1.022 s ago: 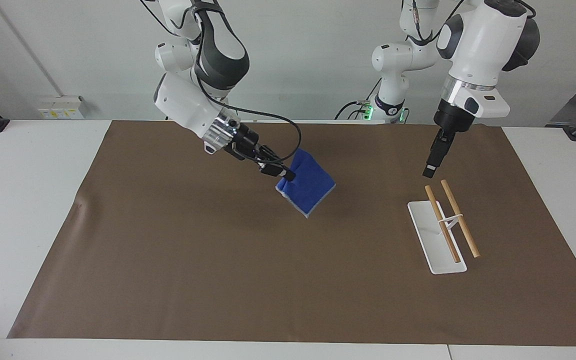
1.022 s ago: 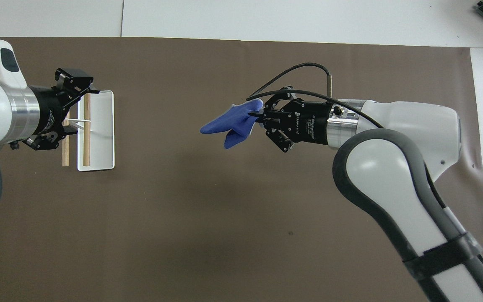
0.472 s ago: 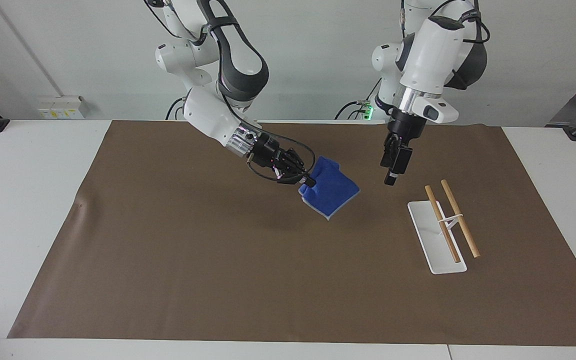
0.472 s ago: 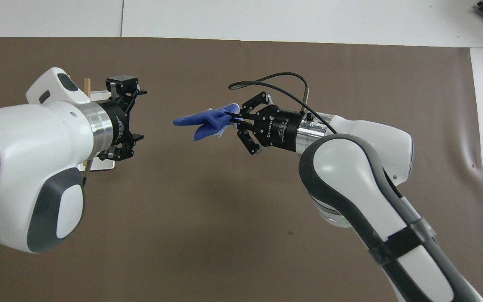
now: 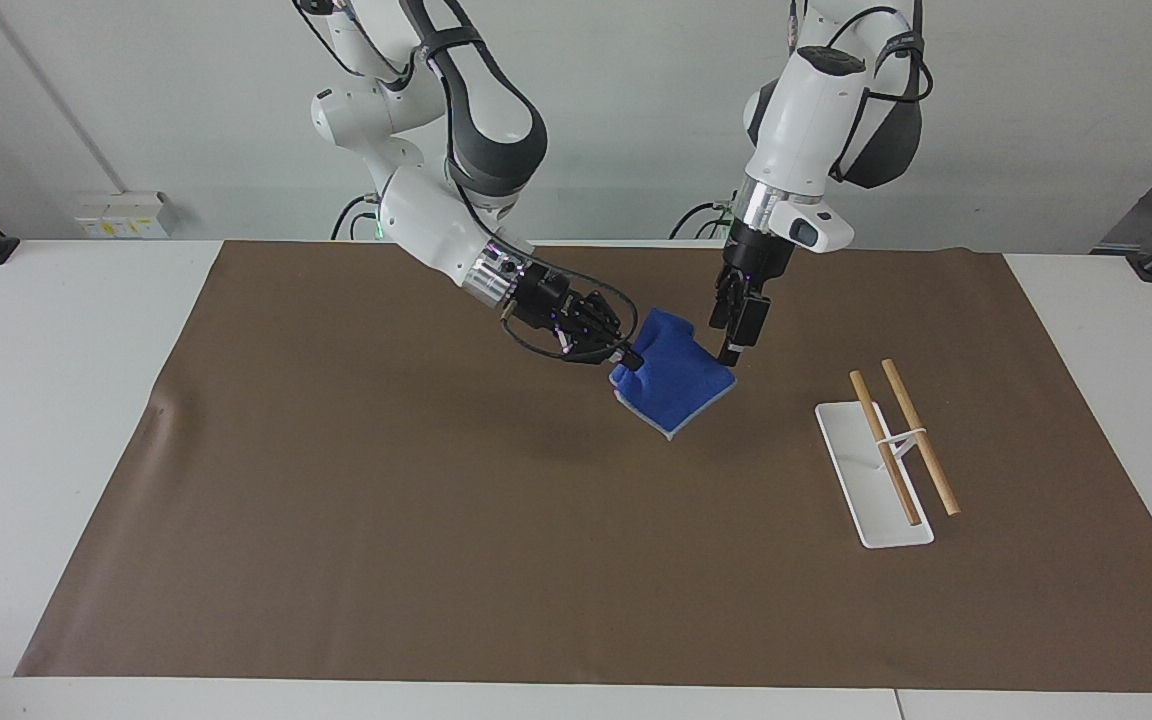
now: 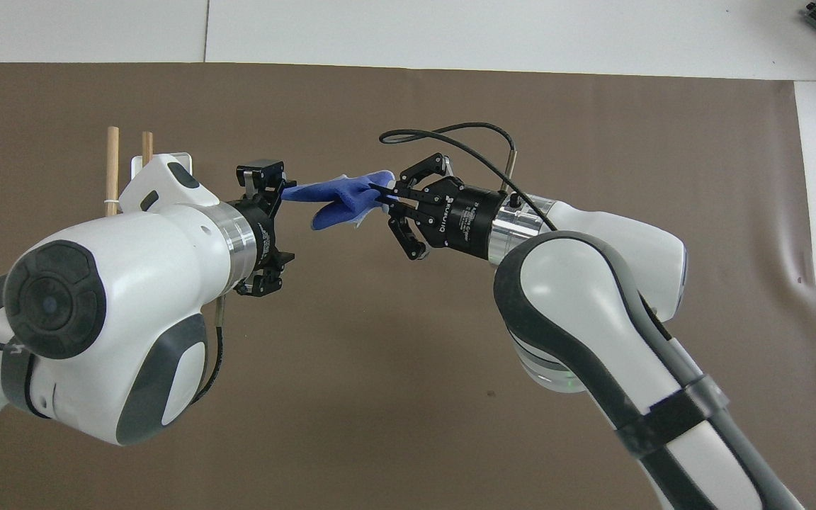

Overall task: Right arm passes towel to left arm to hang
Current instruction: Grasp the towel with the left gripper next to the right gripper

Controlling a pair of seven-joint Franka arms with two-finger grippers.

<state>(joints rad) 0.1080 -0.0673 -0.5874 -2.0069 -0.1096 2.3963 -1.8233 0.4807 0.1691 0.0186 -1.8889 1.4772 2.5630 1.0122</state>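
Note:
The blue towel should next be grabbed by its free edge [image 6: 290, 194] with my left gripper, so that it can be hung on the rack's wooden rods.
The blue towel [image 5: 676, 385] hangs in the air over the middle of the brown mat, bunched at one corner where my right gripper [image 5: 628, 358] is shut on it. In the overhead view the towel [image 6: 333, 195] stretches from the right gripper [image 6: 382, 196] toward my left gripper [image 6: 275, 228]. The left gripper [image 5: 737, 338] is open, with its fingers pointing down right beside the towel's free edge. The towel's tip reaches one left finger [image 6: 264, 175]. I cannot tell whether they touch.
The rack stands toward the left arm's end of the table, a white base [image 5: 861, 480] carrying two wooden rods [image 5: 919, 437]. From overhead the left arm hides most of it, leaving only the rod ends [image 6: 112, 164] showing. A brown mat [image 5: 386, 520] covers the table.
The left arm swung from over the rack to the towel's free edge, staying open. The right gripper carried the towel toward the left arm's end and stayed shut on it.

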